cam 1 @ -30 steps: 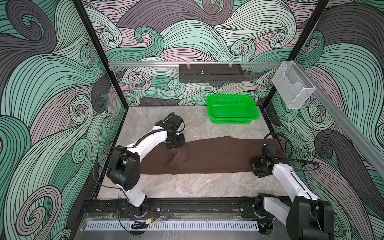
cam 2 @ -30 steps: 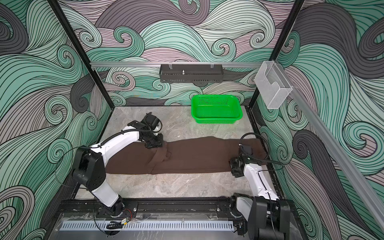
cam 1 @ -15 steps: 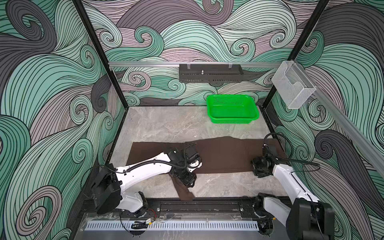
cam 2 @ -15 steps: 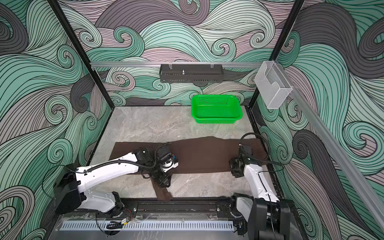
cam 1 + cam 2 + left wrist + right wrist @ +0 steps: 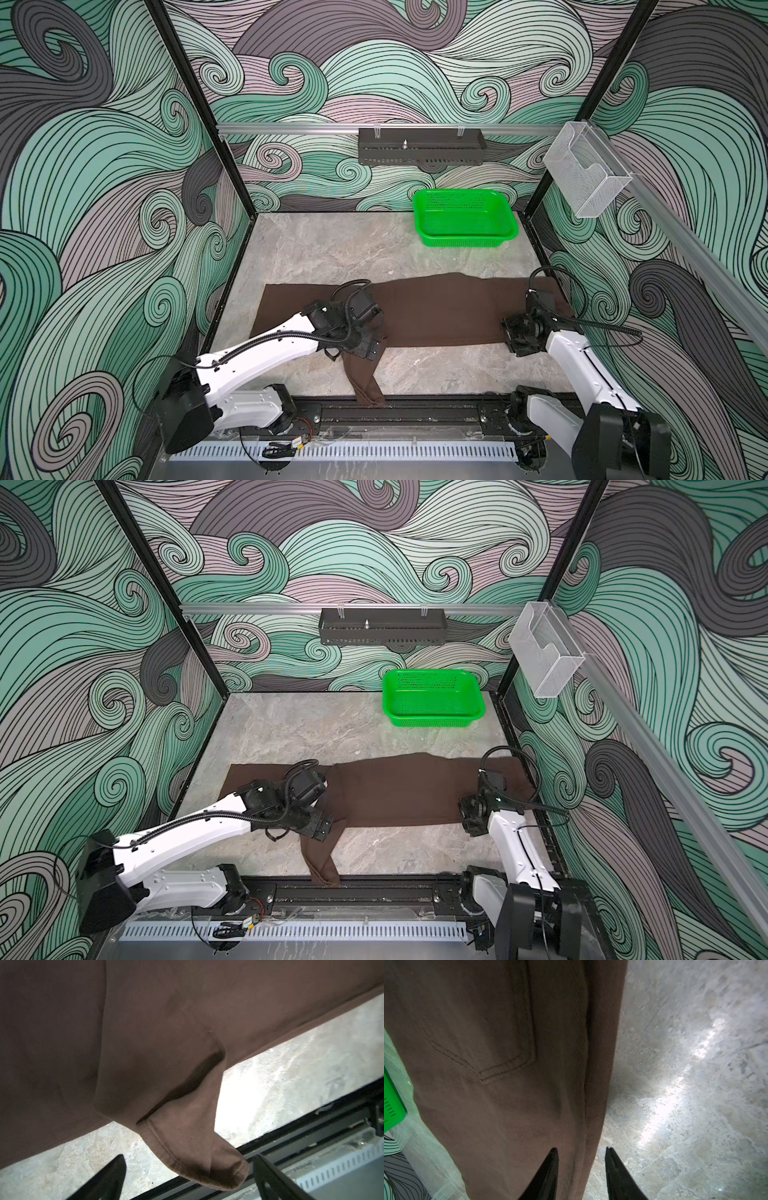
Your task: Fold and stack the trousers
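Observation:
My left gripper needs to take the trouser leg that is bent back toward my base by its stitched hem next, so I can lay it straight along the other leg for folding.
The dark brown trousers point(image 5: 440, 311) point(image 5: 399, 791) lie stretched left to right across the table. One leg end point(image 5: 369, 386) is drawn forward and lies over the black front rail. My left gripper point(image 5: 368, 347) point(image 5: 320, 827) hovers over that leg, open. In the left wrist view its fingers point(image 5: 110, 1178) stand wide on either side of the stitched hem point(image 5: 197, 1157), which they do not pinch. My right gripper point(image 5: 515, 334) point(image 5: 581, 1148) is at the trousers' right end, open. One of its fingertips point(image 5: 550, 1167) hovers above the cloth and the other is over bare table.
A bright green basket point(image 5: 465, 218) point(image 5: 432, 698) stands at the back right. A black rail point(image 5: 436, 409) runs along the table's front edge. A clear holder point(image 5: 586, 174) hangs on the right wall, and a dark tray point(image 5: 419, 146) on the back rail.
My left arm swung from the back left to the front centre, dragging one trouser leg toward the front rail. Its gripper then opened and let the leg go. The right arm stayed put.

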Tool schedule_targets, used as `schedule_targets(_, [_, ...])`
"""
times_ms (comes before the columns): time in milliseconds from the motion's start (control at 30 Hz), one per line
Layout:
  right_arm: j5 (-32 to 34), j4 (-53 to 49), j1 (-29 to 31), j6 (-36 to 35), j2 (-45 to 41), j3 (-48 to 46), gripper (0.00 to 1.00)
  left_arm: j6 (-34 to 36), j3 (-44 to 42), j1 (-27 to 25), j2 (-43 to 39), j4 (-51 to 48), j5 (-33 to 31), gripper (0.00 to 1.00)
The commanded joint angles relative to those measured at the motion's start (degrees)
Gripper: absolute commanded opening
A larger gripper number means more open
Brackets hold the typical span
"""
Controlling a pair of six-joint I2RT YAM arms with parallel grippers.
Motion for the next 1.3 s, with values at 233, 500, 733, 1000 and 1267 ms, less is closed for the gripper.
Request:
schedule_targets(233, [0.20, -1.27, -0.21, -0.11, -0.71, -0.28, 0.39, -12.99, -12.47, 5.13, -1.98, 6.56, 7.27, 0.58])
schedule_targets(500, [0.36, -0.89, -0.13, 0.06, -0.36, -0.99, 0.39, -13.62, -16.53, 6.11, 0.13, 12.38, 12.66, 0.50])
schedule_targets(733, [0.39, -0.86, -0.14, 0.06, -0.55, -0.74, 0.39, -14.04, -17.65, 6.62, 1.03, 13.10, 13.89, 0.14])
schedule_targets(1000, [0.43, -0.81, -0.20, 0.14, -0.49, -0.70, 0.39, -7.76, -0.86, 8.60, -5.37, -9.44, 0.11, 0.00])
schedule_targets(1267, [1.05, -0.65, -0.16, 0.10, 0.22, -0.78, 0.39, 5.33, 11.57, 22.53, -4.13, -19.83, -9.65, 0.02])
